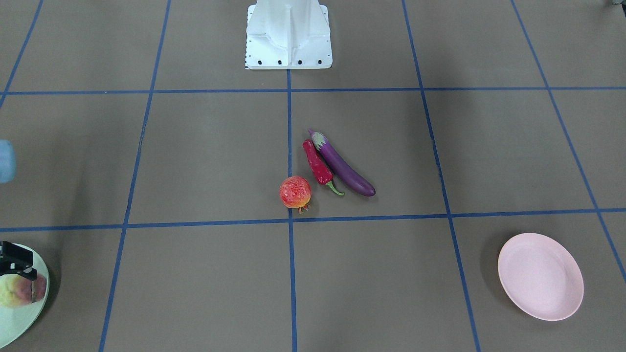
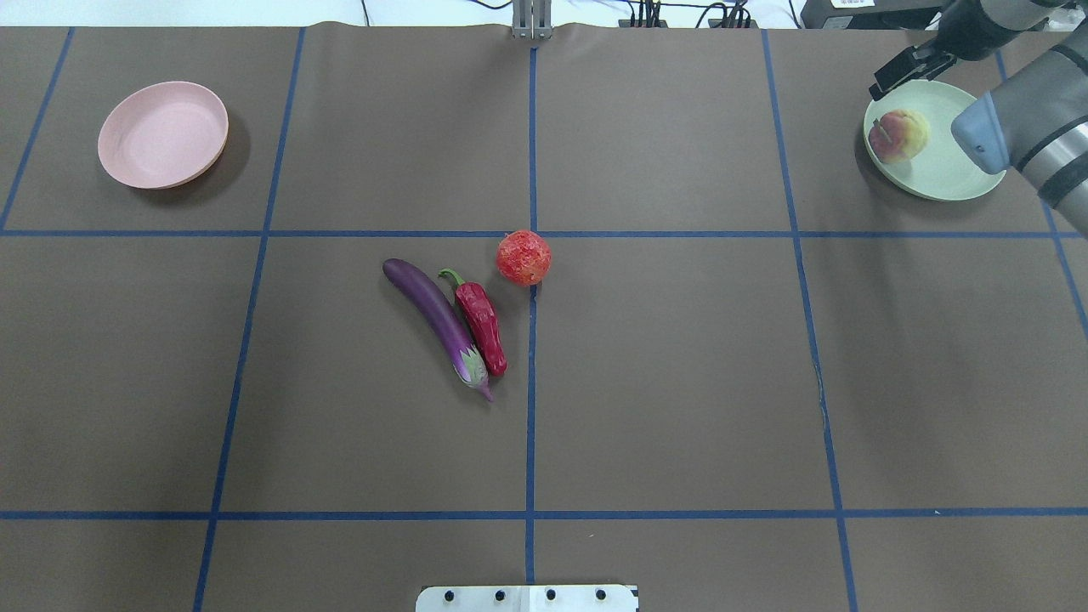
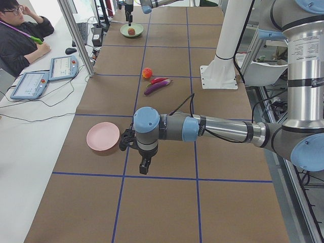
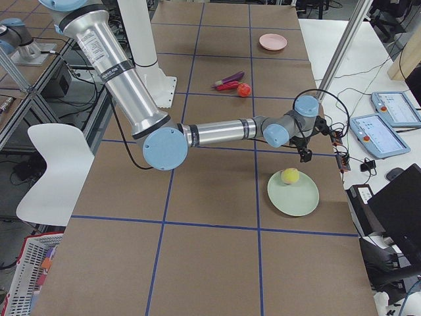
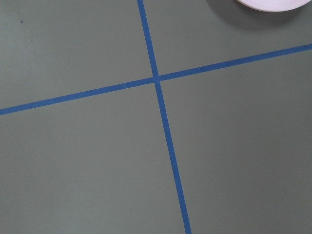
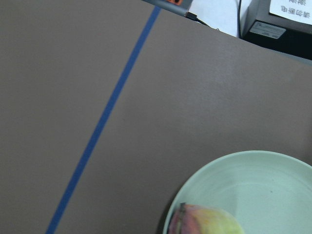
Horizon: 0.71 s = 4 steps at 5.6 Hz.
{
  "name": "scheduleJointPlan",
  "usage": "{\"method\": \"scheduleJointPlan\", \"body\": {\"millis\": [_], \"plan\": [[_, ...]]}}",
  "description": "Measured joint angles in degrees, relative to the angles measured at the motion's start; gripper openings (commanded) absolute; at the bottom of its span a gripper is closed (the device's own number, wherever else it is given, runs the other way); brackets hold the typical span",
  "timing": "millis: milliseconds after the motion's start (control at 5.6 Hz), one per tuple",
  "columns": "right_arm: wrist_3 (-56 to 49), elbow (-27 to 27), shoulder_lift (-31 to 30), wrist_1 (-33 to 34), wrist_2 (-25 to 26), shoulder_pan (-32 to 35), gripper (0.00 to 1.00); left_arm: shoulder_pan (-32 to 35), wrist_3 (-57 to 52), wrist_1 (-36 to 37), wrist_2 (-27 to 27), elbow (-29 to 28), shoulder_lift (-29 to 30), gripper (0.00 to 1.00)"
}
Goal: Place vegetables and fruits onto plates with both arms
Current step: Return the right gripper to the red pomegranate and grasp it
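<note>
I should next grab the red-orange pomegranate by its round body (image 1: 294,191) with my right gripper, to place fruit onto a plate (image 1: 14,319).
The peach (image 2: 901,136) lies on the mint green plate (image 2: 943,170) at the far right. My right gripper (image 2: 903,72) hovers just above it, open and empty; it also shows in the front view (image 1: 14,264). The purple eggplant (image 2: 433,319), the red chili (image 2: 480,319) and the pomegranate (image 2: 524,257) lie together at the table's middle. The pink plate (image 2: 161,136) stands empty at the far left. My left gripper (image 3: 144,168) shows only in the exterior left view, hanging over the table near the pink plate (image 3: 103,136); I cannot tell whether it is open.
The white base block (image 1: 288,34) stands at the robot's edge of the table. Blue tape lines divide the brown surface. An operator (image 3: 20,30) sits beside tablets (image 3: 30,83) along the far edge.
</note>
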<state>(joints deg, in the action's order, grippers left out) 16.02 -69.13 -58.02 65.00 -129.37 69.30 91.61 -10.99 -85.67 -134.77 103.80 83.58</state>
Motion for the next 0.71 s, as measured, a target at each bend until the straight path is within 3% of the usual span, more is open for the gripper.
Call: {"method": "scheduleJointPlan", "body": {"millis": [357, 714], "plan": [[12.3, -9.7, 4.5, 7.8, 3.1, -7.5, 0.99, 0.0, 0.0, -0.2, -0.1, -0.1, 0.0, 1.0], [28.7, -12.2, 14.5, 14.4, 15.6, -22.0, 0.99, 0.0, 0.0, -0.5, 0.0, -0.2, 0.0, 1.0]]}}
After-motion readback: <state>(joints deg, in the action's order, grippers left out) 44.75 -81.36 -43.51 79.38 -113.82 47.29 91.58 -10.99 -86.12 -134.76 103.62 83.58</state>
